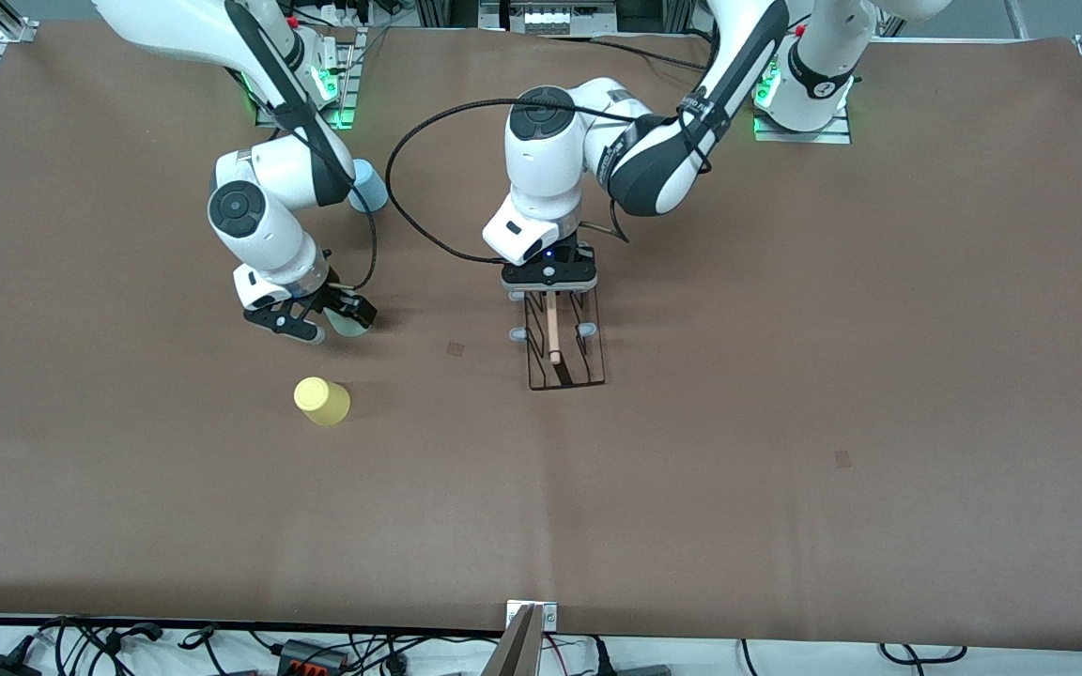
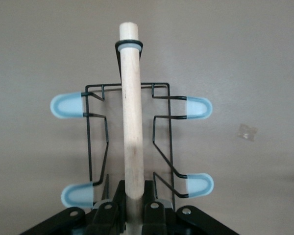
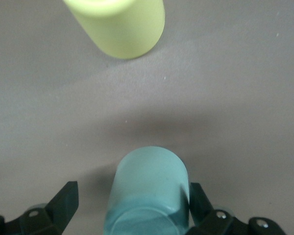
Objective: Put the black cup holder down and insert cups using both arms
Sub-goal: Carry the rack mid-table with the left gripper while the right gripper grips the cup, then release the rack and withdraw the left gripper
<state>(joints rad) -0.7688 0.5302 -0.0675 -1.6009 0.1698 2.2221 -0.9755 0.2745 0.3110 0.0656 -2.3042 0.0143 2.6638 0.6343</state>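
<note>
The mint green cup should go into the black cup holder (image 1: 567, 349). For that, my right gripper should next grab the mint green cup by its rounded side (image 1: 347, 322).
The black cup holder (image 1: 567, 349) stands at mid-table, a wire rack with a light wooden rod (image 2: 132, 122) and several pale blue-tipped pegs (image 2: 68, 105). My left gripper (image 1: 550, 289) is shut on the rod's end, seen in the left wrist view (image 2: 133, 190). My right gripper (image 1: 318, 319) is open low over the table, with the mint green cup (image 3: 149, 188) lying between its fingers; one finger (image 3: 198, 198) touches it, the other stands apart. The yellow cup (image 1: 321, 401) lies nearer the front camera and also shows in the right wrist view (image 3: 120, 24). The pale blue cup (image 1: 368, 184) is partly hidden by the right arm.
A black cable (image 1: 409, 202) loops over the table between the two arms. Brown table surface (image 1: 785, 422) spreads wide toward the left arm's end and the front edge.
</note>
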